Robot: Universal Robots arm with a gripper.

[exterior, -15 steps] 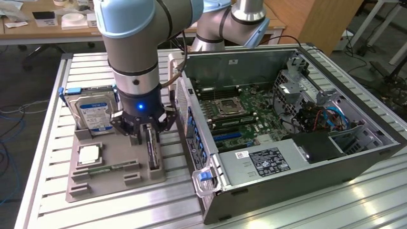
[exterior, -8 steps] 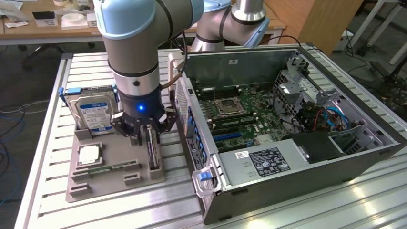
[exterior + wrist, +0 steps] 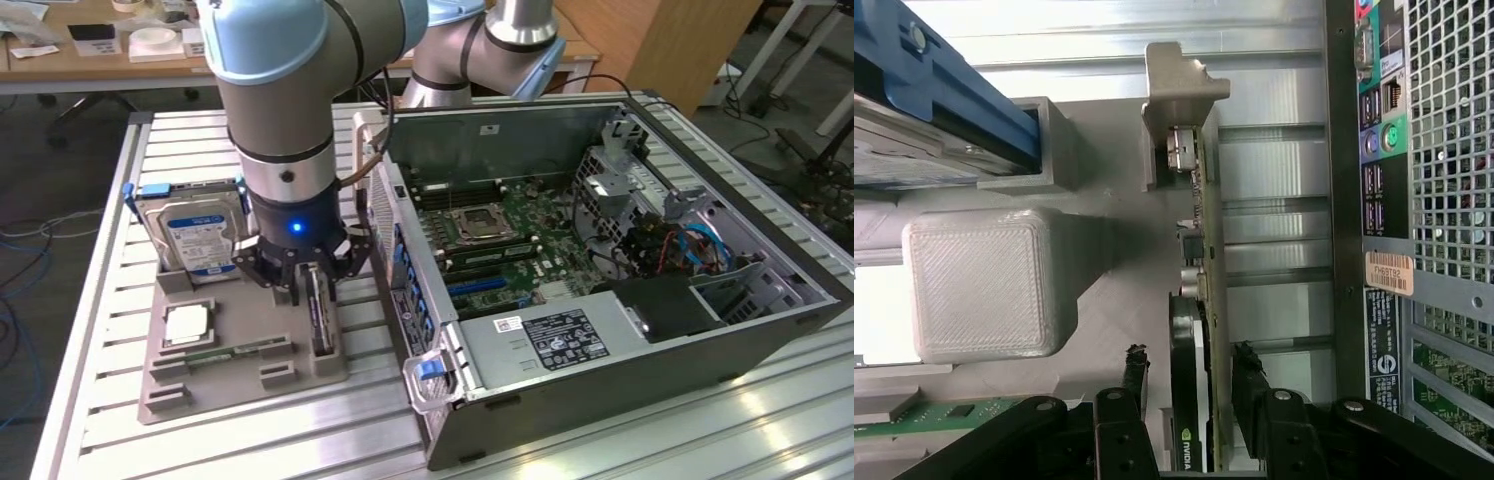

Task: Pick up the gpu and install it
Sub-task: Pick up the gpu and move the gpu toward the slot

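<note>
My gripper's black fingers stand on either side of the GPU's shroud (image 3: 318, 310), so it is time to close, which would catch the GPU.
The gpu (image 3: 320, 312) stands on its edge in a slot of the grey holder tray (image 3: 227, 395), left of the open computer case (image 3: 667, 330) in the exterior view. My gripper (image 3: 310, 285) is straight above it and lowered over its near end. In the wrist view the gpu (image 3: 1204, 250) runs away from me as a thin green board with a black shroud and a metal bracket end. My gripper (image 3: 1191, 362) is open, one black finger (image 3: 1137, 368) on each side of the card, with small gaps on both sides.
A hard drive (image 3: 200, 235) in a blue bracket stands upright at the tray's back, a processor (image 3: 187, 322) and a RAM stick (image 3: 234, 352) lie beside the card. The case's rear panel (image 3: 1414, 150) is close alongside. The motherboard (image 3: 494, 240) lies exposed inside the case.
</note>
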